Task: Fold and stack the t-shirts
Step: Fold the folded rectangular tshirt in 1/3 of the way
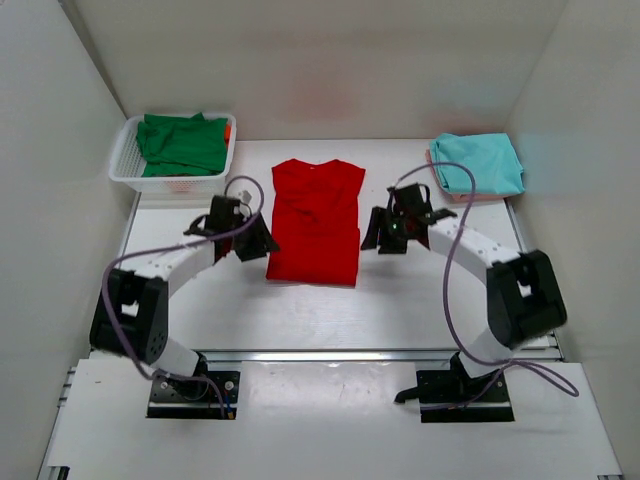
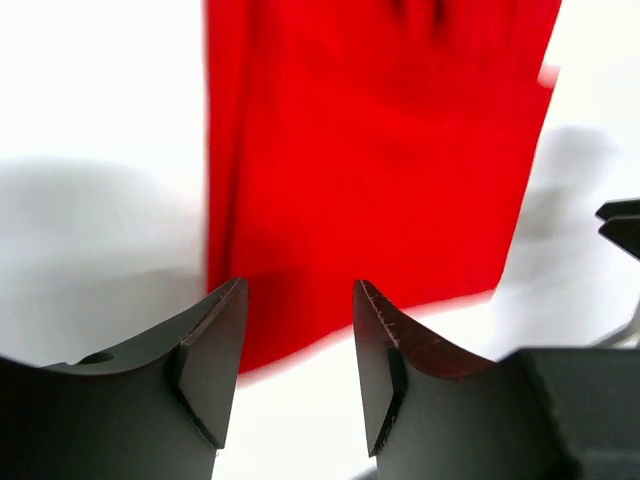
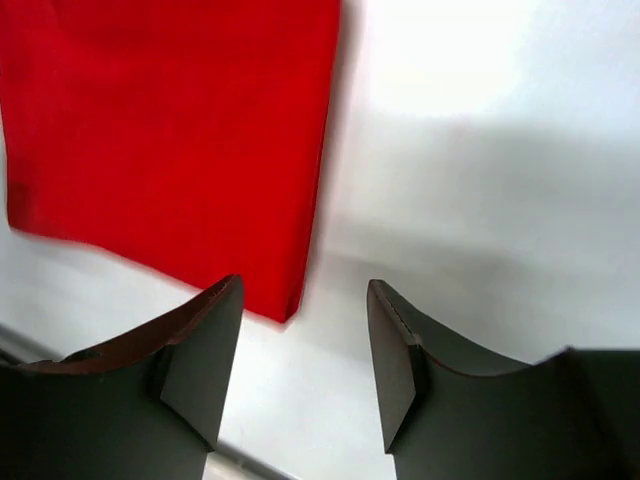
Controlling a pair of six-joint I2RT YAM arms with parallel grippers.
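Note:
The red t-shirt's near-edge corner is the part my right gripper should grab next, and my left gripper should grab the opposite corner, to fold the near edge over evenly.
A bright red t-shirt (image 1: 315, 222) lies flat in the table's middle, its sides folded in to a long rectangle; it also shows in the left wrist view (image 2: 370, 150) and the right wrist view (image 3: 170, 130). My left gripper (image 1: 254, 242) is open and empty just left of its lower edge. My right gripper (image 1: 378, 232) is open and empty just right of it. A folded teal t-shirt (image 1: 478, 163) lies at the back right. A dark green t-shirt (image 1: 182, 143) sits in the white mesh basket (image 1: 128, 172) at the back left.
White walls close in the table on the left, back and right. A pink thing (image 1: 452, 193) peeks from under the teal shirt. Purple cables (image 1: 448, 280) loop over both arms. An aluminium rail (image 1: 330, 355) runs along the near edge.

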